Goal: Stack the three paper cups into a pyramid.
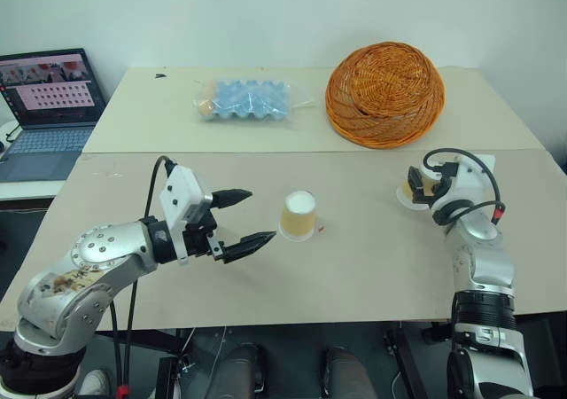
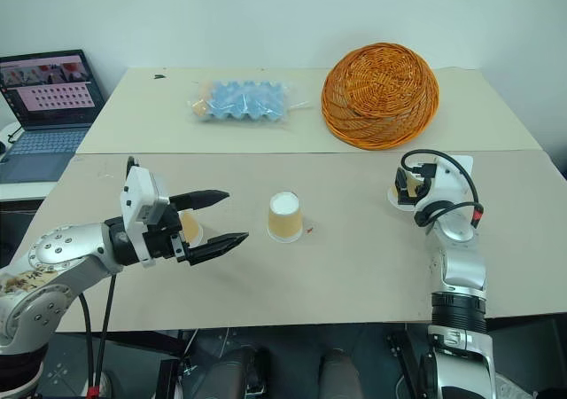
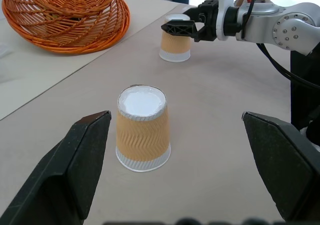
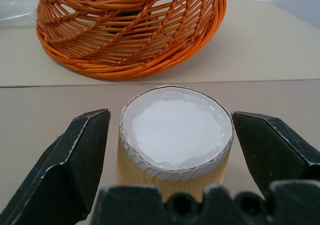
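Observation:
I should close my right gripper on the cup now, because its fingers reach down beside the cup's sides, below the cup's white base.
One paper cup (image 1: 299,215) stands upside down in the middle of the near table, white base up. My left gripper (image 1: 262,215) is open just left of it, pointing at it, with nothing between its fingers. A second paper cup (image 4: 175,135), also upside down, stands at the right between the fingers of my open right gripper (image 1: 414,189); a gap shows on each side of it. The third paper cup (image 2: 189,228) is partly hidden behind my left gripper. All three cups stand apart on the table.
An orange wicker basket (image 1: 384,93) lies upside down on the far table, behind the right cup. A blue egg tray in a plastic bag (image 1: 246,100) lies left of it. An open laptop (image 1: 49,106) sits at the far left.

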Robot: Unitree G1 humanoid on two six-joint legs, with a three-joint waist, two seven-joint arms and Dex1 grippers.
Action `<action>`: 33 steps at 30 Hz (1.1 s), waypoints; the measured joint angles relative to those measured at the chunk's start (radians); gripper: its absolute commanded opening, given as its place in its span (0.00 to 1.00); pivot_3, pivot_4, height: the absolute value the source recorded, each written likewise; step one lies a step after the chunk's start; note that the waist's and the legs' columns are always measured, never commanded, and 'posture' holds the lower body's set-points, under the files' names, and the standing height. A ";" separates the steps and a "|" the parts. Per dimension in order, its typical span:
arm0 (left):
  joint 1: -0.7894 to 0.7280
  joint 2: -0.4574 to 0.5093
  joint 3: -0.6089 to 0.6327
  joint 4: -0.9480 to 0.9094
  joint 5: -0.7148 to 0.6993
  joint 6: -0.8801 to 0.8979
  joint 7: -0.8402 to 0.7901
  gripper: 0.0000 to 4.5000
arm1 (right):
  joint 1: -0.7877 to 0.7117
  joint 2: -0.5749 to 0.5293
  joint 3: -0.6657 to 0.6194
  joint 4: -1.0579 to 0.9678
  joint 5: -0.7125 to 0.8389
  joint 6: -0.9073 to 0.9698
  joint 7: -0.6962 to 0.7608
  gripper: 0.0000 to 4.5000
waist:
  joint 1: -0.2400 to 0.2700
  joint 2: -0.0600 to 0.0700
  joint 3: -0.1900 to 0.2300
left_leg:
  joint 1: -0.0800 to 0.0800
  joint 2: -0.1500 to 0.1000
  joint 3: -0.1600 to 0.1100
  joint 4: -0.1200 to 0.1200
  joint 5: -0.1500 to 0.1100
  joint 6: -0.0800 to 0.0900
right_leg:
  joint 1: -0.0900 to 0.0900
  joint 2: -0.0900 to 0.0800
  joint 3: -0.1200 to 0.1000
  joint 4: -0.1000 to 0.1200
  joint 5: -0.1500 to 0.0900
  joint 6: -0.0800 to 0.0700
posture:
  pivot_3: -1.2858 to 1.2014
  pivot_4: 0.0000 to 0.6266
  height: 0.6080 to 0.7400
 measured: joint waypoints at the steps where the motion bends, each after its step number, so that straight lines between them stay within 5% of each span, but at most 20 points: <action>1: 0.001 0.000 0.000 -0.001 0.000 0.000 0.000 1.00 | 0.000 0.000 0.000 0.000 0.001 0.000 -0.001 0.88 | 0.000 0.000 0.000 | 0.000 0.000 0.000 0.000 0.000 0.000 | 0.000 0.000 0.000 0.000 0.000 0.000 | 0.52 0.24 0.90; 5: 0.002 0.000 0.000 -0.004 0.000 0.000 0.002 1.00 | -0.001 0.003 0.001 0.000 0.007 0.000 -0.005 0.64 | 0.000 0.000 0.000 | 0.000 0.000 0.000 0.000 0.000 0.000 | 0.000 0.000 0.000 0.000 0.000 0.000 | 0.52 0.24 0.90; 15: 0.001 -0.001 -0.001 -0.004 0.000 0.001 0.004 1.00 | 0.002 -0.023 0.006 -0.073 0.039 0.006 0.067 0.64 | 0.000 0.000 0.000 | 0.000 0.000 0.000 0.000 0.000 0.000 | 0.000 0.000 0.000 0.000 0.000 0.000 | 0.52 0.24 0.90; 18: 0.000 -0.004 -0.001 -0.004 0.000 0.001 0.008 1.00 | 0.004 -0.084 0.005 -0.192 0.133 0.039 0.194 0.64 | 0.000 0.001 0.000 | 0.000 0.000 0.000 0.000 -0.001 0.001 | 0.000 0.000 0.000 -0.001 0.000 0.000 | 0.52 0.24 0.90; 25: 0.001 -0.008 -0.006 -0.010 0.000 0.002 0.010 1.00 | 0.156 -0.386 0.048 -0.523 0.555 0.274 0.792 0.64 | 0.012 -0.001 0.000 | 0.000 0.002 -0.002 0.000 -0.003 0.005 | 0.003 0.000 -0.002 -0.004 0.000 0.000 | 0.52 0.24 0.90; 29: 0.003 -0.009 -0.007 -0.011 0.000 0.002 0.010 1.00 | 0.182 -0.450 0.108 -0.501 0.571 0.283 0.967 0.64 | 0.014 -0.001 0.001 | 0.000 0.001 -0.001 0.002 -0.003 0.005 | 0.002 -0.002 -0.001 -0.004 0.001 0.000 | 0.52 0.24 0.90; 33: 0.012 -0.010 -0.005 -0.019 -0.001 0.002 0.011 1.00 | 0.094 -0.413 0.205 -0.385 0.479 0.226 0.996 0.64 | 0.012 -0.002 0.001 | 0.000 0.001 -0.001 0.002 -0.002 0.003 | 0.001 -0.001 -0.001 -0.003 0.001 -0.001 | 0.52 0.24 0.90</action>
